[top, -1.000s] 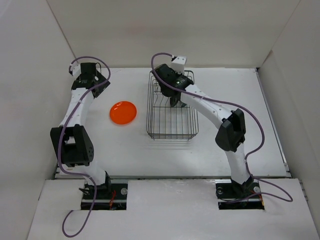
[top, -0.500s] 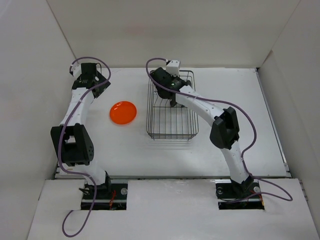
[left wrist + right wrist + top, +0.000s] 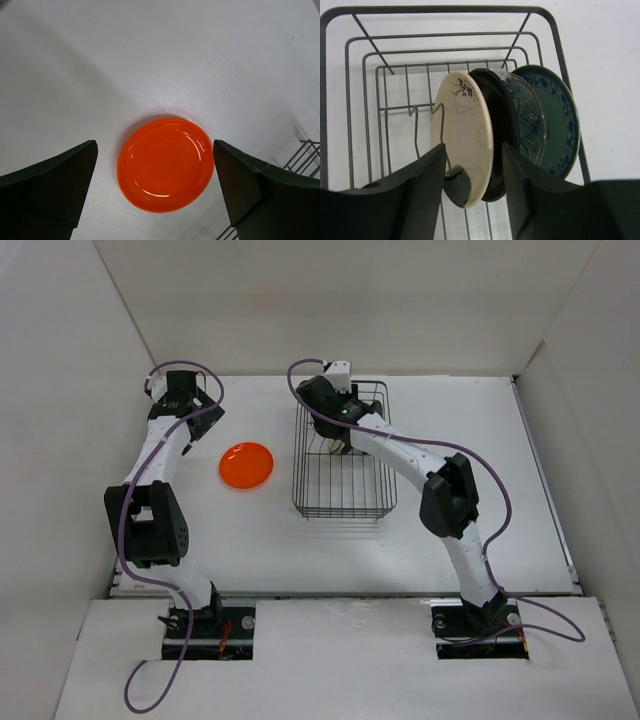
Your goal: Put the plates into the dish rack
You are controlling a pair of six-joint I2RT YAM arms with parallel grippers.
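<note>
Next, my left gripper grabs the orange plate (image 3: pixel 246 464) by its rim away from the dish rack. The rack-side rim stays free for my right gripper.
A bright orange plate (image 3: pixel 246 464) lies flat on the white table left of the dish rack (image 3: pixel 343 502). In the left wrist view it (image 3: pixel 165 164) sits below and between my open fingers. My left gripper (image 3: pixel 154 150) is open, empty and above the plate (image 3: pixel 188 418). Four dishes stand upright in the rack's prongs (image 3: pixel 415 120): cream with dark marks (image 3: pixel 465 135), glossy black (image 3: pixel 500 115), clear glass and blue-green patterned (image 3: pixel 555 125). My right gripper (image 3: pixel 473 150) is open with its fingers either side of the cream plate's lower edge, inside the rack's far end (image 3: pixel 338 440).
White walls enclose the table on the left, back and right. The rack's wire rim (image 3: pixel 440 9) surrounds my right gripper. The rack's corner (image 3: pixel 305 155) shows at the right edge of the left wrist view.
My right gripper has moved down and a little left at the far end of the rack. My left wrist has shifted slightly right. The orange plate has not moved.
</note>
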